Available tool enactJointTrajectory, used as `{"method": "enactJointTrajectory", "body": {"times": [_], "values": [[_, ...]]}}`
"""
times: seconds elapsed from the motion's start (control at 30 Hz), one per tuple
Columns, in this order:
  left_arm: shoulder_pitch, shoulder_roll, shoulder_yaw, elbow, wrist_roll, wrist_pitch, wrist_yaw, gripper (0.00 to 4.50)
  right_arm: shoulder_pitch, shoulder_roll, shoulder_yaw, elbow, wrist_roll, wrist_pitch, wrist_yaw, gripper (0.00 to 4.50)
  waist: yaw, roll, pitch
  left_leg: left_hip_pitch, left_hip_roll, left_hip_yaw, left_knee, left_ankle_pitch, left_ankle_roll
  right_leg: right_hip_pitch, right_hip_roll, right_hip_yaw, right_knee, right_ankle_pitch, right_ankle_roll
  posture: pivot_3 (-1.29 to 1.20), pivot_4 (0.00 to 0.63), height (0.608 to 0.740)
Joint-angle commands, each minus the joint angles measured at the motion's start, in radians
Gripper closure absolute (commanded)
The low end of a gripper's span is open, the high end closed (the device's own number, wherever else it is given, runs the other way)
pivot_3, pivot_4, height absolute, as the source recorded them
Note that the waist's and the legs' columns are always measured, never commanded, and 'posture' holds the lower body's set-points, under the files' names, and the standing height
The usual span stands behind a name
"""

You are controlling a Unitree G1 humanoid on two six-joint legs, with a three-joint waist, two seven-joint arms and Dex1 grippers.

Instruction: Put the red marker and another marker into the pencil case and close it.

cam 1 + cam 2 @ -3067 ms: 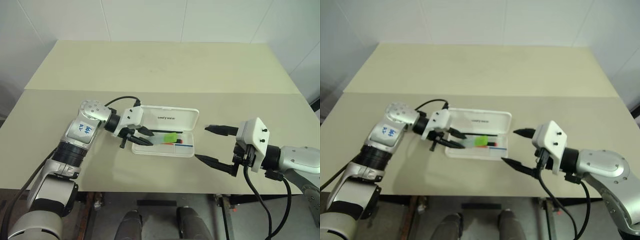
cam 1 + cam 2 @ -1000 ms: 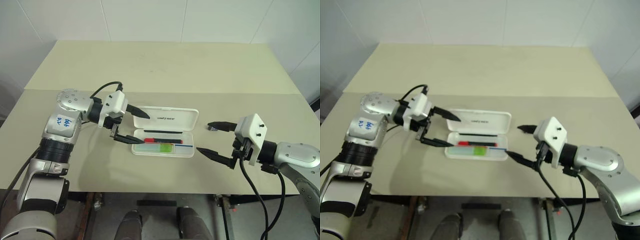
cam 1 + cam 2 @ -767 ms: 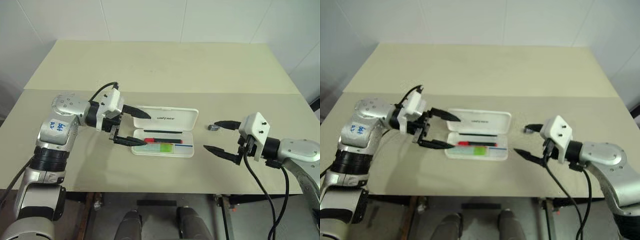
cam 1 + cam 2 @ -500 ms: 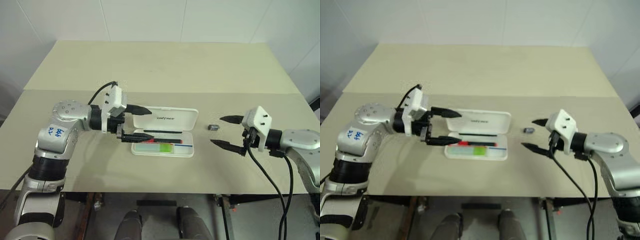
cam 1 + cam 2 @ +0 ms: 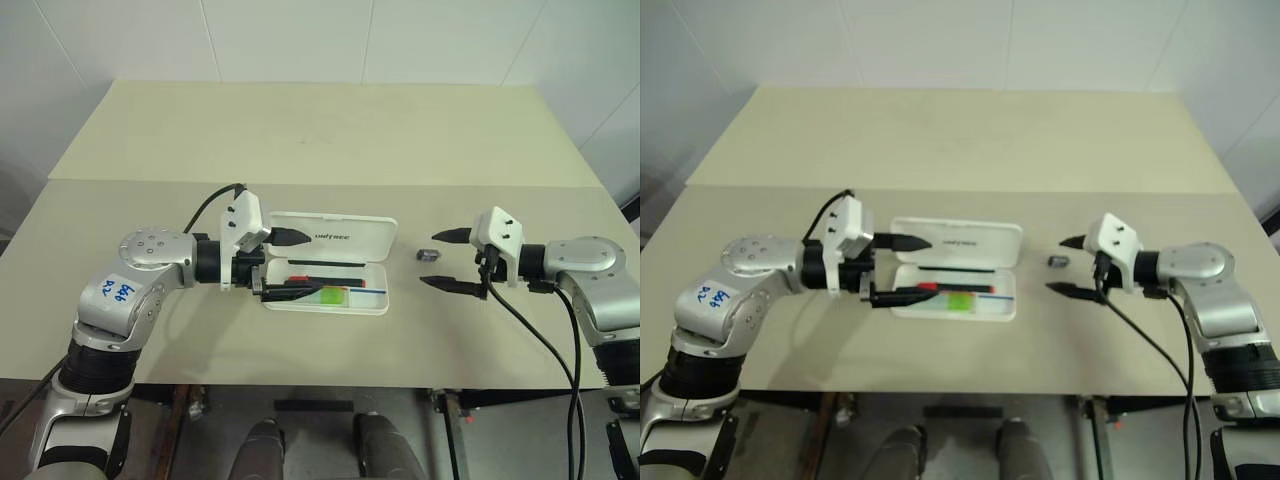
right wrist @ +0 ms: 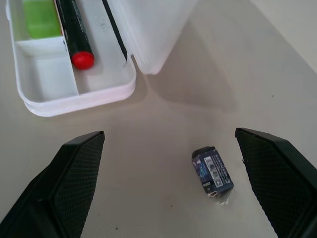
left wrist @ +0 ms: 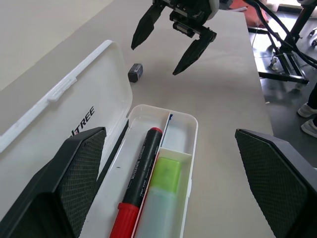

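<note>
The small dark block (image 5: 428,255) (image 6: 213,172) is below the fingers of my right gripper, so they would miss the block if they closed now. My right gripper should go lower first and then close on the block.
The white pencil case (image 5: 372,303) lies open at mid-table, its lid (image 5: 345,236) tilted back, raised off the table. In the tray rest the red marker (image 7: 140,184), red cap and black barrel, and beside it the short light-green marker (image 7: 163,191). My left gripper (image 5: 293,265) is open at the case's left end, one finger over the lid and the other along the tray's near side, holding nothing. My right gripper (image 5: 432,260) is open to the right of the case, apart from it, with nothing held.
A small dark block with a blue label (image 6: 213,171) lies on the table just right of the lid, between my right gripper's fingers in the head views. The beige table (image 5: 320,140) stretches bare behind the case; its front edge runs close to both arms.
My right gripper has moved right and away from the case to the small block. My left wrist has rolled and drawn back a little over the case's left end. My left gripper has stayed open, and so has the right.
</note>
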Motion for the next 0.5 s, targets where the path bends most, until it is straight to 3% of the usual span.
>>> {"method": "enactJointTrajectory", "body": {"times": [0.03, 0.5], "values": [[0.007, 0.013, 0.013, -0.042, -0.018, -0.007, 0.010, 0.02, -0.055, 0.009, 0.002, 0.079, -0.029, -0.064, 0.031, 0.00, 0.000, 0.000, 0.000, 0.000, 0.000, 0.000, 0.000, 0.000, 0.000, 0.000, 0.000, 0.000, 0.000, 0.000, 0.000, 0.00, 0.150, 0.740], [0.025, 0.009, 0.006, -0.057, -0.021, -0.015, 0.033, 0.02, -0.269, 0.073, 0.061, 0.440, -0.157, -0.238, 0.113, 0.00, -0.001, 0.002, 0.001, 0.000, 0.000, 0.001, -0.001, 0.000, 0.000, 0.000, 0.000, 0.000, -0.001, 0.000, 0.000, 0.00, 0.150, 0.740]]}}
